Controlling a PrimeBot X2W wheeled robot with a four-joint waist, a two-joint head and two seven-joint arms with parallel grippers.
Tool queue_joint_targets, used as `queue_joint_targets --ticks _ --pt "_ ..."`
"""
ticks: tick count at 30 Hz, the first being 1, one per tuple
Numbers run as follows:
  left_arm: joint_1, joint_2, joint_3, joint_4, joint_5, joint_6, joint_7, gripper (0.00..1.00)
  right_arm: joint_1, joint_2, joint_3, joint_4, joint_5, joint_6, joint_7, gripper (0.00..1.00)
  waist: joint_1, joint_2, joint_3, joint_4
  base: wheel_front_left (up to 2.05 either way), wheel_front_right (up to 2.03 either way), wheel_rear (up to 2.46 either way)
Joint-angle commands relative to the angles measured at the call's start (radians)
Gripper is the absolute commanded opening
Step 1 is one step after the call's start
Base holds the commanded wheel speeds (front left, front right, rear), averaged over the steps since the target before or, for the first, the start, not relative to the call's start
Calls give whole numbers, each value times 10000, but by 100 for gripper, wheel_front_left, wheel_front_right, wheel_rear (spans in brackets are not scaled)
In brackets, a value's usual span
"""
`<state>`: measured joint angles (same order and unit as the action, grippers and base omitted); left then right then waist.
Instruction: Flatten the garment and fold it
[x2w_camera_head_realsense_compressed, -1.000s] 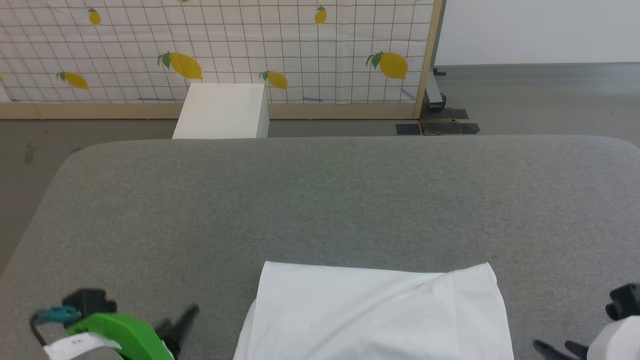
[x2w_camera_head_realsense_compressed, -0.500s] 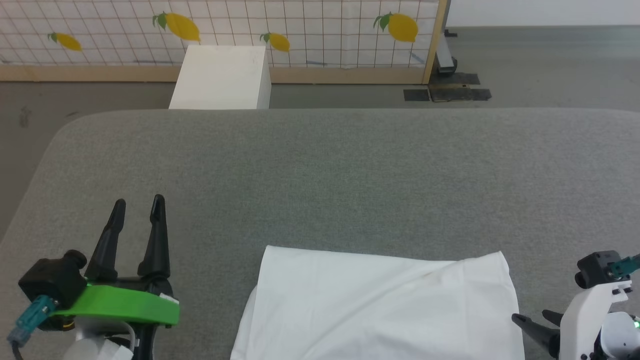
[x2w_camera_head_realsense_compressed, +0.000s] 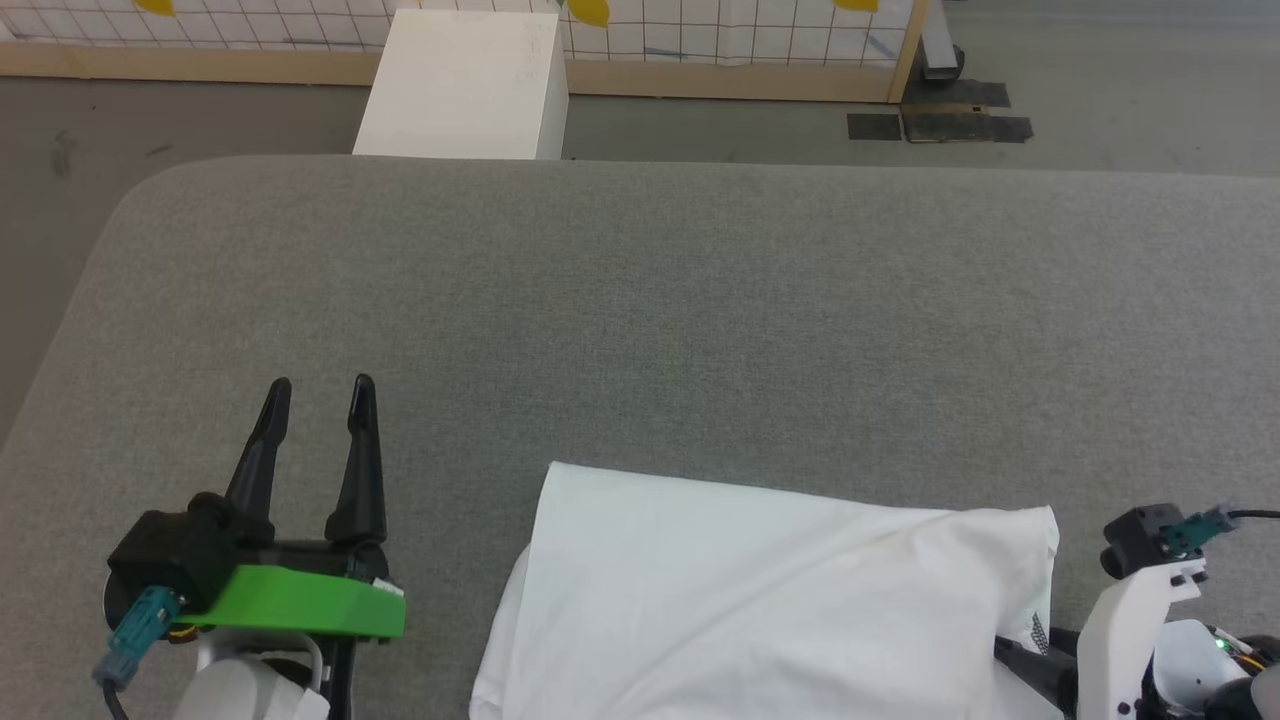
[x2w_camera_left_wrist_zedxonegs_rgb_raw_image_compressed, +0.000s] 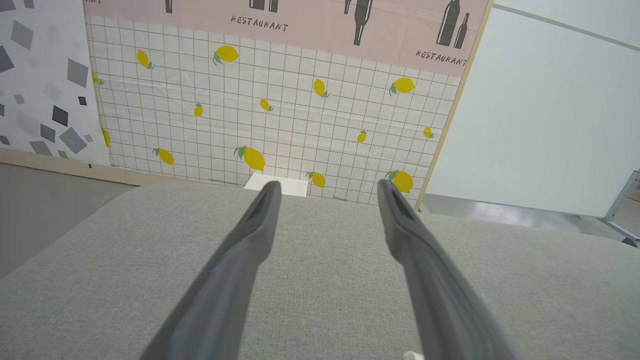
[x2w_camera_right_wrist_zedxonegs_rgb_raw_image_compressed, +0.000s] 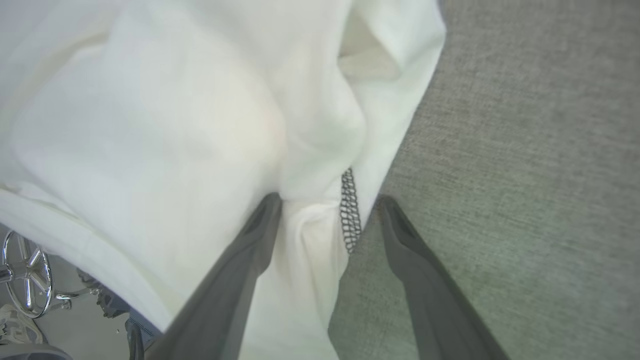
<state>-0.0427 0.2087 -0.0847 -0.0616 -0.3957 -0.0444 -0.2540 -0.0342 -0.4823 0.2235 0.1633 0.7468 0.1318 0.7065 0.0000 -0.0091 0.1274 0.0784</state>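
Observation:
I need to grab the garment next with my right gripper by its edge with zigzag stitching, to fold the garment (x2w_camera_head_realsense_compressed: 780, 600) into a neat bundle.
The white garment (x2w_camera_head_realsense_compressed: 780, 600) lies folded into a rough rectangle at the near middle of the grey padded surface (x2w_camera_head_realsense_compressed: 650, 300), running off the bottom of the head view. My left gripper (x2w_camera_head_realsense_compressed: 320, 385) stands open left of it, apart from the cloth, fingers pointing away from me; the left wrist view shows its fingers (x2w_camera_left_wrist_zedxonegs_rgb_raw_image_compressed: 260, 220) spread over bare grey padding. My right gripper (x2w_camera_right_wrist_zedxonegs_rgb_raw_image_compressed: 327, 200) is open at the garment's right edge: one finger lies on the white cloth, the other on the padding, with the dark zigzag seam stitching (x2w_camera_right_wrist_zedxonegs_rgb_raw_image_compressed: 350, 210) between them. The patch is hidden.
A rigid white box (x2w_camera_head_realsense_compressed: 465, 85) stands on the floor beyond the far edge of the surface. Behind it runs a wood-framed screen with lemon print (x2w_camera_left_wrist_zedxonegs_rgb_raw_image_compressed: 280, 125). Dark plates (x2w_camera_head_realsense_compressed: 940, 125) lie on the floor at the far right. The surface's rounded corner (x2w_camera_head_realsense_compressed: 120, 210) is at the far left.
The head camera has tilted downward. My left gripper has come up from the lower left corner and now points forward, open. My right gripper has closed in on the garment's right edge.

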Motion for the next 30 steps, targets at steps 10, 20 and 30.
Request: queue_joint_targets --ticks 10,20,30 --pt "-258 -584 277 41 398 -220 -76 100 -661 401 1391 464 450 -11 -163 100 0 89 134 43 0 0 0" --pt "-199 -839 464 125 556 -380 -77 100 -921 112 1512 1042 495 -11 -125 0 0 89 140 43 0 0 0" --pt "-254 -1059 533 161 589 -502 -77 100 -1521 -209 459 1356 302 -11 -464 0 0 89 228 -13 0 0 0"
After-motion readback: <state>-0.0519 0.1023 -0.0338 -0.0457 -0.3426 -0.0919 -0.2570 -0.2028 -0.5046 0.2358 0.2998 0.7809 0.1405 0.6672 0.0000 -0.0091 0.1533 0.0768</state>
